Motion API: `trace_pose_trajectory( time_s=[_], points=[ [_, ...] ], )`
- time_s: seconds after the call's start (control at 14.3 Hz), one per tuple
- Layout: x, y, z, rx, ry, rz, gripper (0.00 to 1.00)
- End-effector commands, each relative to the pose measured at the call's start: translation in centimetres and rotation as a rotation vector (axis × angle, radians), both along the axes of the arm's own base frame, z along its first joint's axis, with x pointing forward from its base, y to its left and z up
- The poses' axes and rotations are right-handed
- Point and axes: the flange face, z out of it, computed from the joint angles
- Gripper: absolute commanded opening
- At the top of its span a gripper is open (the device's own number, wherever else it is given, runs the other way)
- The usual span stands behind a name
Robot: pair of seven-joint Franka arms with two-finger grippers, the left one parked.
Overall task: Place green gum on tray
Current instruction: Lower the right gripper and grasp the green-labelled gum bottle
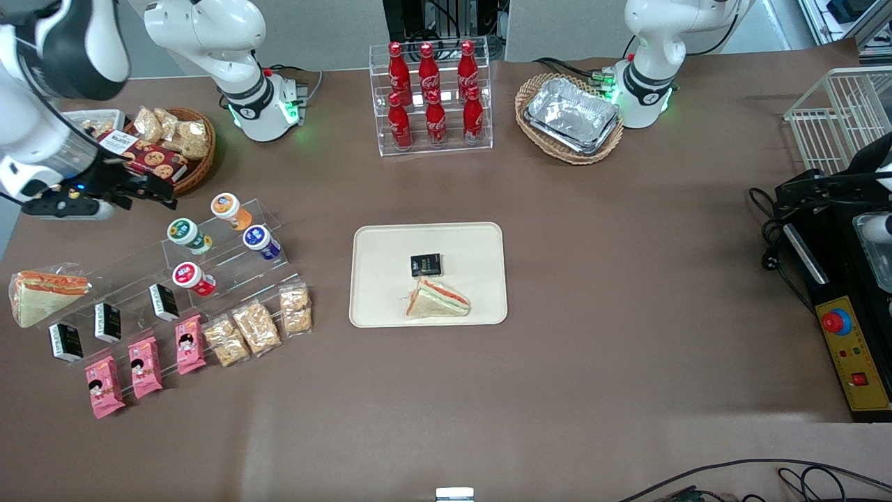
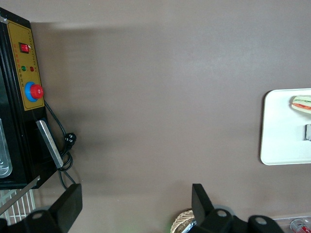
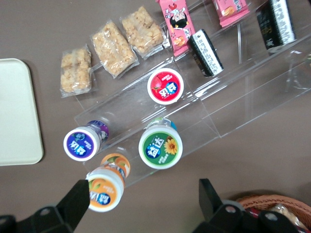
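Next, my right gripper grabs the canister around its white body by the green lid (image 1: 197, 241), to place the green gum on the tray.
The green gum (image 1: 184, 233) (image 3: 160, 145), a white canister with a green lid, lies on the upper step of a clear acrylic stand (image 1: 230, 268). My right gripper (image 1: 159, 195) (image 3: 144, 198) hovers open well above and a little farther from the front camera than the green gum, with nothing between its fingers. An orange-lidded canister (image 3: 105, 192) sits close to one fingertip (image 3: 80, 199). The cream tray (image 1: 387, 279) (image 3: 17, 111) (image 2: 282, 131) lies at the table's middle, toward the parked arm from the stand. It holds a sandwich (image 1: 437, 300) and a small black box (image 1: 426, 265).
Blue-lidded (image 1: 259, 239) and red-lidded (image 1: 188, 274) canisters share the stand with black boxes, pink snack packs and rice-cracker bags (image 1: 256, 326). A wicker basket of snacks (image 1: 174, 143) stands close to the gripper. At the back stand a cola rack (image 1: 432, 94) and a basket of foil trays (image 1: 571, 115).
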Motion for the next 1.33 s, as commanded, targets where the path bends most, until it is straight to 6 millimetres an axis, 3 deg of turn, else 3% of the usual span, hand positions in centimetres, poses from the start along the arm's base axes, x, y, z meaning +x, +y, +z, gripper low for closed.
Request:
trace_pose_trajectory(
  time_s=[0.0, 0.77, 0.91, 1.12, 1.26],
  points=[
    [-1.8, 0.2, -4.4, 0.008, -0.026, -0.025, 1.0],
    [-0.4, -1.1, -10.7, -0.015, -0.061, -0.047, 0.98],
    [-0.5, -1.1, -11.0, -0.017, -0.065, -0.04, 0.85],
    [-0.5, -2.0, -11.0, -0.027, -0.069, -0.025, 0.39],
    [-0.5, -2.1, -10.9, -0.026, -0.069, -0.024, 0.37]
  ],
)
